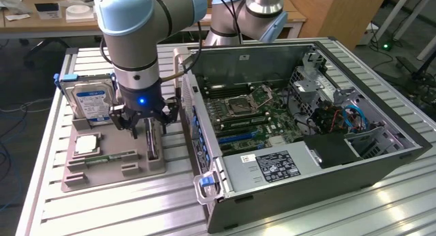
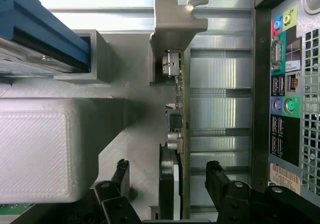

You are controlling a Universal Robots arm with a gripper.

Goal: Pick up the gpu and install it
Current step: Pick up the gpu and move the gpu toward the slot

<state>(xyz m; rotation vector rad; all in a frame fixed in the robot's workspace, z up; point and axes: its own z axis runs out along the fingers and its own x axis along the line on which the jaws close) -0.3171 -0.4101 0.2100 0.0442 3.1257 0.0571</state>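
The robot's open fingers are on both sides of the black cooler block (image 2: 168, 184) and the green board (image 2: 186, 184), so the gripper needs to close on them.
The gpu (image 1: 152, 142) stands on edge in a slot of the grey holder tray (image 1: 136, 170), to the exterior view's left of the open computer case (image 1: 381, 159). My gripper (image 1: 144, 125) hangs right over it, open. In the wrist view the gpu (image 2: 182, 108) shows edge-on, with its green board, black cooler block and silver end bracket (image 2: 172, 23). My gripper (image 2: 168, 175) straddles the card, one black finger (image 2: 120, 172) on each side and apart from it. Nothing is held.
The case lies open on its side with the motherboard (image 1: 248, 111) exposed; its rear port panel (image 2: 287, 93) is close beside the card. On the tray are a hard drive with a blue label (image 1: 92, 100), a processor (image 1: 89, 144) and a RAM stick (image 1: 112, 158).
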